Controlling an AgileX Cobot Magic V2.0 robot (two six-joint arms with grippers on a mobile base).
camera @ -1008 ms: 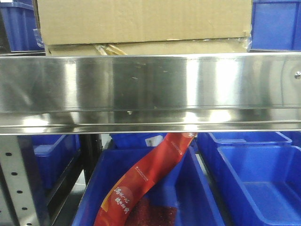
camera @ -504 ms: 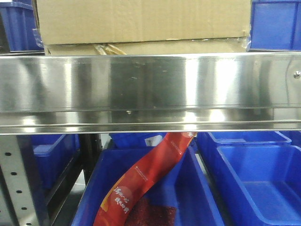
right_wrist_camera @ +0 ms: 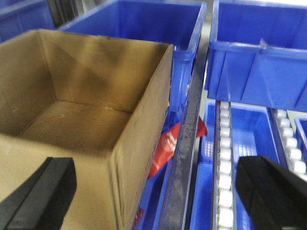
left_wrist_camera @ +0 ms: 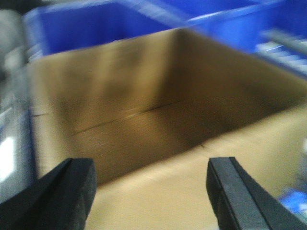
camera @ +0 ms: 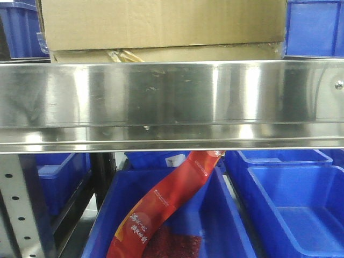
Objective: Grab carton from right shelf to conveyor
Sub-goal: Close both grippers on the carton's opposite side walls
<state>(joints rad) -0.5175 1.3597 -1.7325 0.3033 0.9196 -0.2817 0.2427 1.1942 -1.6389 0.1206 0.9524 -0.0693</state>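
Observation:
I need to carry the carton from the shelf (camera: 172, 102) to the conveyor, so next my left gripper should grab the open cardboard carton by its side (camera: 49, 27).
The carton (camera: 161, 24) is an open brown cardboard box standing on the upper shelf, above the steel rail. In the left wrist view I look down into its empty inside (left_wrist_camera: 144, 120); my left gripper (left_wrist_camera: 151, 191) is open, with its near wall between the black fingers (left_wrist_camera: 72, 187). In the right wrist view the carton (right_wrist_camera: 72, 120) fills the left side; my right gripper (right_wrist_camera: 156, 191) is open wide around its near right corner, holding nothing.
A wide steel shelf rail (camera: 172, 102) crosses the front view. Blue bins (camera: 295, 209) stand below it, one holding a red packet (camera: 161, 209). More blue bins (right_wrist_camera: 259, 62) stand beside and behind the carton. White rollers (right_wrist_camera: 225, 158) run to its right.
In the front view the carton has stayed in place on the shelf. Nothing else has moved either.

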